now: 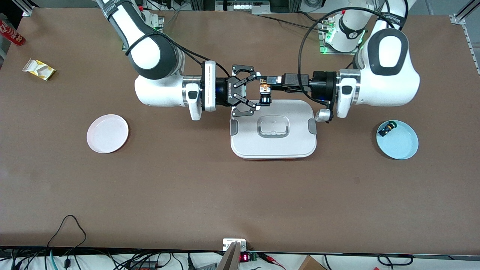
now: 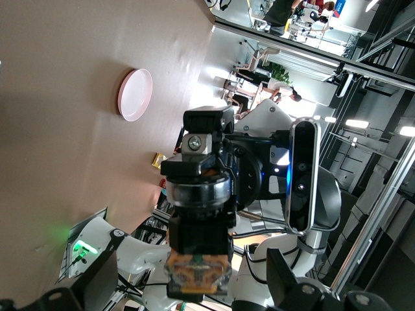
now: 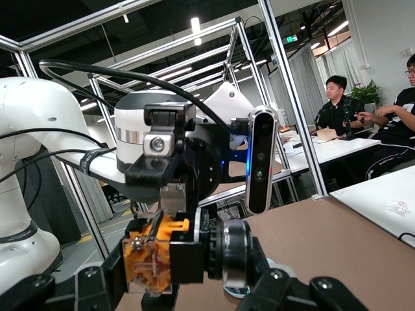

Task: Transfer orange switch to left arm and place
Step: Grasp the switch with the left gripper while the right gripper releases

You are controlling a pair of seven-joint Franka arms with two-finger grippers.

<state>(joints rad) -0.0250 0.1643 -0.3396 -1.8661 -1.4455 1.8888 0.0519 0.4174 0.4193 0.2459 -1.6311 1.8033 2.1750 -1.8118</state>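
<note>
The robot's left gripper should reach the orange switch and take hold of its clear housing (image 2: 198,272), so that the orange switch's round button end stays free for placing.
The orange switch (image 1: 265,93), with an orange body and a black ring end, hangs in the air over the edge of the white box (image 1: 240,150) that is farther from the front camera. My right gripper (image 1: 259,92) is shut on it, one finger at each end; the right wrist view shows the switch (image 3: 181,253) filling the gap of that gripper (image 3: 188,282). My left gripper (image 1: 270,84) is open around the same switch (image 2: 198,227). In the left wrist view there is clear space on both sides of the switch within that gripper (image 2: 192,262).
A blue plate (image 1: 403,144) at the left arm's end holds another small black switch (image 1: 387,129). A pink plate (image 1: 107,134) lies at the right arm's end and also shows in the left wrist view (image 2: 136,95). A yellow packet (image 1: 38,69) and a red can (image 1: 11,33) lie at that end's corner.
</note>
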